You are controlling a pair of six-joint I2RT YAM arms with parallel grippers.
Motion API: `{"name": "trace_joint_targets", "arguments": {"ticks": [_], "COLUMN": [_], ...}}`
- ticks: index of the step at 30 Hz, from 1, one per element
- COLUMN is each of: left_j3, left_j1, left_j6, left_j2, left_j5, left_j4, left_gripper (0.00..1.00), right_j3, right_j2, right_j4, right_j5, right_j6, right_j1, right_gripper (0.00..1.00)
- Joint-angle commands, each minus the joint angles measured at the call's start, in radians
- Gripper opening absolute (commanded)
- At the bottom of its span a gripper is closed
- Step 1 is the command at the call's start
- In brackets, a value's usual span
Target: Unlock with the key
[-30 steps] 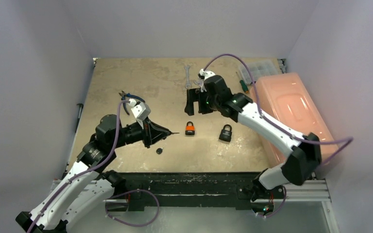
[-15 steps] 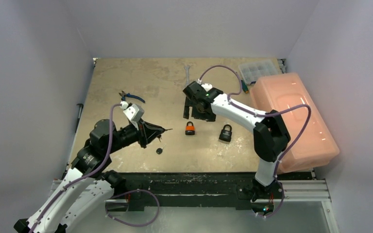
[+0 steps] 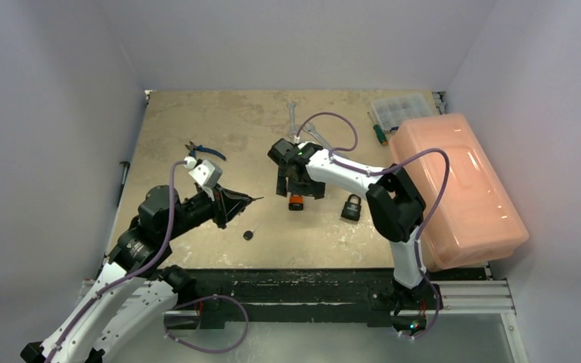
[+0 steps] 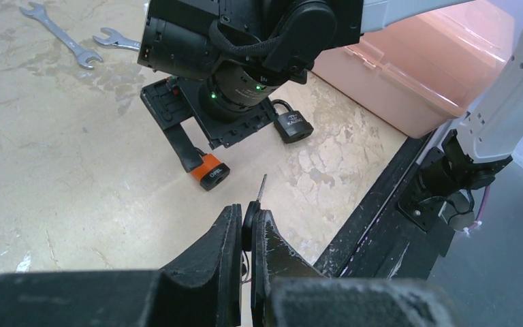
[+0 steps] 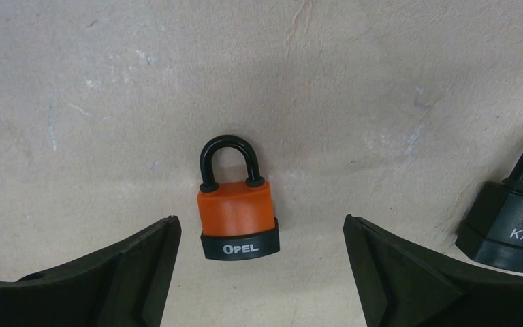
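My right gripper grabs the orange padlock by its body's narrow sides next, leaving the padlock's base and shackle free for unlocking with the key.
An orange padlock with a black base marked OPEL lies flat on the table, shackle closed. My right gripper is open, hovering right over it with a finger on each side, not touching. In the top view the right gripper covers the shackle end of the orange padlock. My left gripper is shut on a key with a black head; its metal blade points toward the orange padlock. In the top view the left gripper sits left of the lock.
A black padlock lies right of the orange one, also in the right wrist view. A small black piece lies near the front. Wrenches, blue pliers, a screwdriver, a clear organiser and a pink bin sit behind and right.
My right gripper has swung to point down and moved to the front and left until it is over the orange padlock. My left gripper has drawn back slightly to the left with the key.
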Motion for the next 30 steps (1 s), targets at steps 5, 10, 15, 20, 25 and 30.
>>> {"name": "trace_joint_targets", "arguments": {"ticks": [5,10,15,20,25,30], "left_j3": [0.038,0.035,0.037,0.037,0.037,0.028], "left_j1": [-0.002,-0.001,-0.002,-0.001,-0.001,-0.001], "left_j6": [0.018,0.016,0.017,0.017,0.02,0.028], "left_j2": [-0.015,-0.021,-0.021,-0.028,-0.027,-0.034], "left_j5": [-0.019,-0.024,-0.027,-0.037,-0.039,-0.023], "left_j4": [0.012,0.011,0.008,0.008,0.006,0.021], "left_gripper": [0.0,0.0,0.0,0.0,0.0,0.0], "right_j3": [0.046,0.085,0.113,0.119,0.092,0.068], "right_j2": [0.044,0.082,0.114,0.128,0.123,0.131], "right_j4": [-0.004,-0.032,-0.036,-0.047,-0.039,-0.037], "right_j5": [0.013,0.018,0.015,0.005,-0.013,-0.022], "right_j6": [0.018,0.01,0.005,0.005,0.01,0.016], "right_j1": [0.003,0.003,0.003,0.005,0.013,0.027], "right_gripper": [0.96,0.9,0.81,0.79,0.72,0.64]}}
